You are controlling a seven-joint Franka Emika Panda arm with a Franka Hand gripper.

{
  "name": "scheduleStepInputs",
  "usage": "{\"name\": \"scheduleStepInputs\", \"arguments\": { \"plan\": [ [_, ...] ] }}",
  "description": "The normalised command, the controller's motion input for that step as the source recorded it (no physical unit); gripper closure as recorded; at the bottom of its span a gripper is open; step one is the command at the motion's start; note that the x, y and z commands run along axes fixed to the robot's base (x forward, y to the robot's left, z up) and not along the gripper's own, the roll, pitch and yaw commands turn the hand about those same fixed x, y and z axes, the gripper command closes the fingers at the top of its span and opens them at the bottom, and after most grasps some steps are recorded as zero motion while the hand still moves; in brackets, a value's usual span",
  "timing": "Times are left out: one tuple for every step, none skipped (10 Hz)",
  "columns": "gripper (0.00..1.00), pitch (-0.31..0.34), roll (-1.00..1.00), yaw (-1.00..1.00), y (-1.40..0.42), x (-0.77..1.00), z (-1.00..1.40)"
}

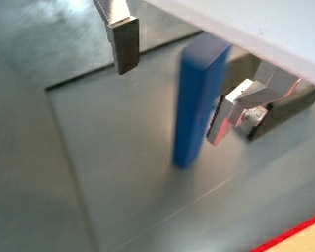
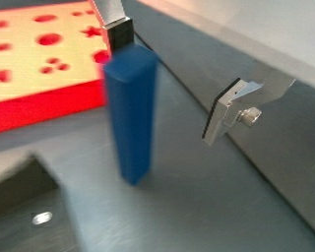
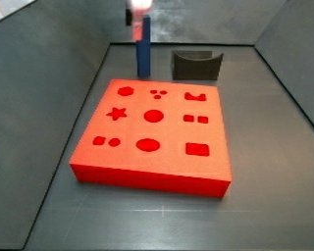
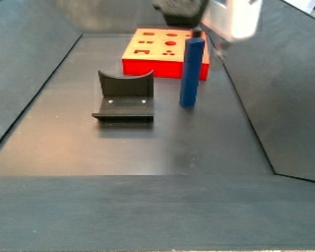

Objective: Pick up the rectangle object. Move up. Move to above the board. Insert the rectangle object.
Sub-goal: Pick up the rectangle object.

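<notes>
My gripper grips the blue rectangle object by its top end (image 3: 142, 19) next, so that the object then goes into the board (image 3: 167, 162).
The blue rectangle object (image 3: 144, 51) stands upright on the grey floor just behind the red board (image 3: 167, 162), to the left of the fixture. It also shows in a side view (image 4: 191, 71) and in both wrist views (image 1: 196, 103) (image 2: 130, 113). My gripper (image 1: 180, 79) hangs over its top end with the jaws open, one on each side of the bar. One finger (image 1: 125, 44) stands clear of it. The other finger (image 1: 232, 108) is close beside it. The gripper also shows in a wrist view (image 2: 171, 74) and in both side views (image 3: 137, 10) (image 4: 207, 15).
The dark grey fixture (image 3: 195, 65) stands behind the board, right of the bar, and shows in a side view (image 4: 123, 96). Sloping grey walls (image 3: 48, 78) enclose the floor. The board also shows in other views (image 2: 23, 54) (image 4: 154, 49), and its edge (image 1: 298, 231) in a wrist view.
</notes>
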Motion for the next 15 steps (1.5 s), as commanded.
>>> {"name": "scheduleStepInputs", "arguments": {
  "plan": [
    [0.0,0.06,-0.11,0.0,0.05,0.13,0.11],
    [0.0,0.037,0.0,0.0,0.06,0.1,-0.03],
    [0.0,0.197,0.0,0.15,0.3,0.56,0.0],
    [0.0,0.036,0.0,0.03,0.0,0.13,0.0],
    [0.0,0.0,0.0,0.0,0.0,0.0,-0.05],
    [0.0,0.01,0.1,0.0,0.0,0.08,-0.51],
    [0.0,0.024,0.09,0.0,0.0,0.13,-0.32],
    [0.0,0.0,0.0,0.0,0.0,0.0,0.0],
    [1.0,0.0,0.0,0.0,0.0,0.0,0.0],
    [1.0,-0.043,0.1,0.0,-0.21,-0.08,0.0],
    [1.0,0.0,0.0,0.0,0.0,0.0,0.0],
    [1.0,0.0,0.0,0.0,0.0,0.0,0.0],
    [1.0,0.0,0.0,0.0,0.0,0.0,0.0],
    [1.0,0.0,0.0,0.0,0.0,0.0,0.0],
    [1.0,0.0,0.0,0.0,0.0,0.0,0.0]
  ]
}}
